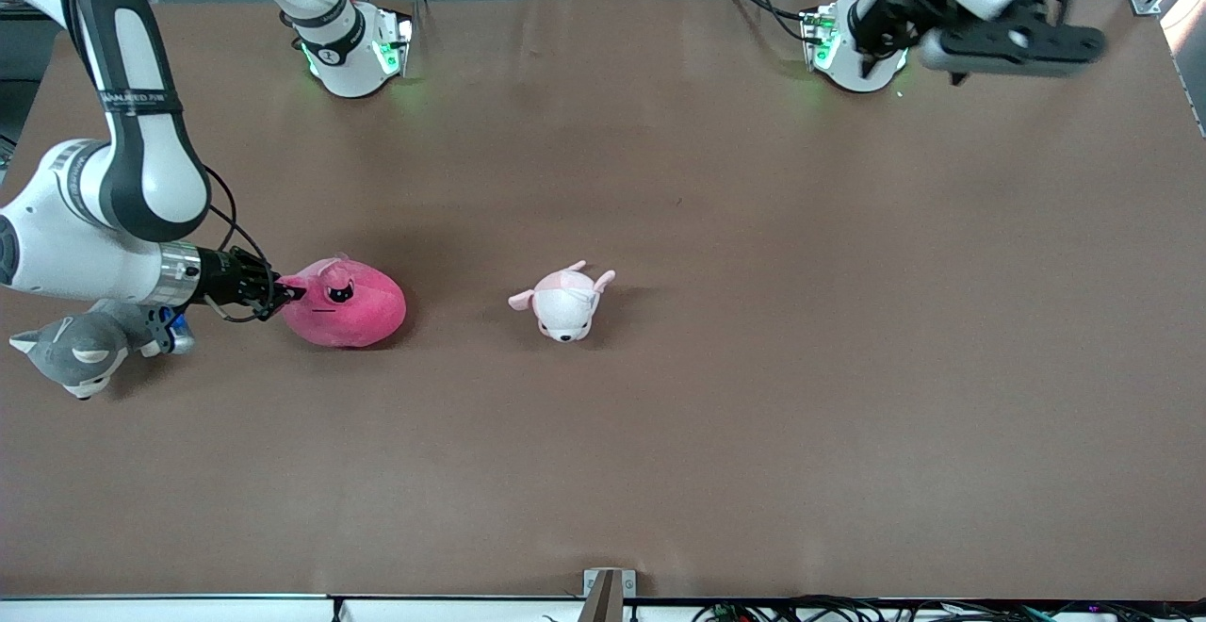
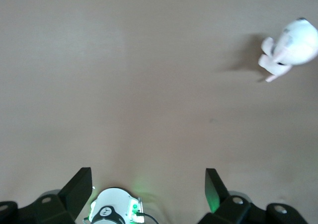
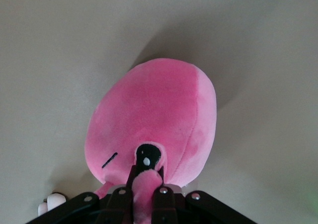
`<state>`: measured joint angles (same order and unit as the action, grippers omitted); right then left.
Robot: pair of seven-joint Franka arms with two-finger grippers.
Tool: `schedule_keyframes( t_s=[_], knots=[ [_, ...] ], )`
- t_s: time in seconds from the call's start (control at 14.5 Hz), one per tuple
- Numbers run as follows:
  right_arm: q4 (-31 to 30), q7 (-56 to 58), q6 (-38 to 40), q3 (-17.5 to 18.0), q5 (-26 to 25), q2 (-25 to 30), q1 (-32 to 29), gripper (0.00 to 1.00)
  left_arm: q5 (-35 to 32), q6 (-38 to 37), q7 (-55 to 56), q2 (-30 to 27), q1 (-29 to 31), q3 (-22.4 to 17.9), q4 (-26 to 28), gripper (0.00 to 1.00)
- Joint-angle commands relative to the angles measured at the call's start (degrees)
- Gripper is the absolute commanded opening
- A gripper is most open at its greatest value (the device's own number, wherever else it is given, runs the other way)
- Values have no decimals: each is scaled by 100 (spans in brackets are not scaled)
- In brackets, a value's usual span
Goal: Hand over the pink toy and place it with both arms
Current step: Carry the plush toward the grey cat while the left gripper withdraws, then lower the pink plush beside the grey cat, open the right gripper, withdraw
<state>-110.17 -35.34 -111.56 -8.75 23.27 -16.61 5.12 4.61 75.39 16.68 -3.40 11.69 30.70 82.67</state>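
The bottom of the pink toy is touching the tabletop, so the toy would stay in place and my right gripper needs to open now.
The pink toy (image 1: 347, 302) is a round hot-pink plush with black eye marks, lying on the brown table toward the right arm's end. My right gripper (image 1: 286, 292) is shut on one of its floppy ears at its side. In the right wrist view the pink toy (image 3: 156, 114) fills the middle and the right gripper (image 3: 146, 177) pinches a fold of pink fabric between its fingers. My left gripper (image 1: 1013, 45) hangs open and holds nothing, high beside the left arm's base; in its own wrist view the left gripper (image 2: 149, 184) has its fingers wide apart over bare table.
A small pale pink-and-white plush animal (image 1: 563, 299) lies near the table's middle, also seen as the pale plush (image 2: 290, 47) from the left wrist. A grey-and-white plush dog (image 1: 80, 349) lies under the right arm's wrist, nearer the front camera. Both arm bases (image 1: 353, 52) stand along the table's edge farthest from the front camera.
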Motion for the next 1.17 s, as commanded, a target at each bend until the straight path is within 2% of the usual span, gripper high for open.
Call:
schedule_keyframes(
  t_s=[0.0, 0.07, 0.14, 0.35, 0.55, 0.69, 0.83, 1.11],
  knots=[
    [39, 54, 12, 49, 134, -26, -54, 35, -432, 81, -139, 68, 334, 50, 57, 100],
    [49, 62, 3, 49, 116, -36, -72, 78, -583, 115, -200, 94, 369, 41, 65, 100],
    [101, 106, 12, 58, 90, -36, -81, 100, -749, 133, -340, 164, 474, 50, 57, 100],
    [469, 684, 90, 49, -181, -27, -81, 100, -795, 396, -1375, 331, 1114, 50, 74, 100],
    [1188, 1771, 511, 49, -1304, -27, -107, 100, -795, 651, -1808, 577, 1432, 50, 57, 100],
    [1568, 3035, 653, 49, -1728, -27, -168, 100, -812, 722, -1818, 595, 1503, 41, 57, 100],
    [1735, 4329, 645, 49, -1896, -18, -352, 100, -830, 722, -1949, 612, 1731, 41, 48, 100],
    [1947, 4510, 845, 14, -1958, 69, -582, 100, -821, 757, -2142, 586, 1942, 41, -83, 100]
  ],
)
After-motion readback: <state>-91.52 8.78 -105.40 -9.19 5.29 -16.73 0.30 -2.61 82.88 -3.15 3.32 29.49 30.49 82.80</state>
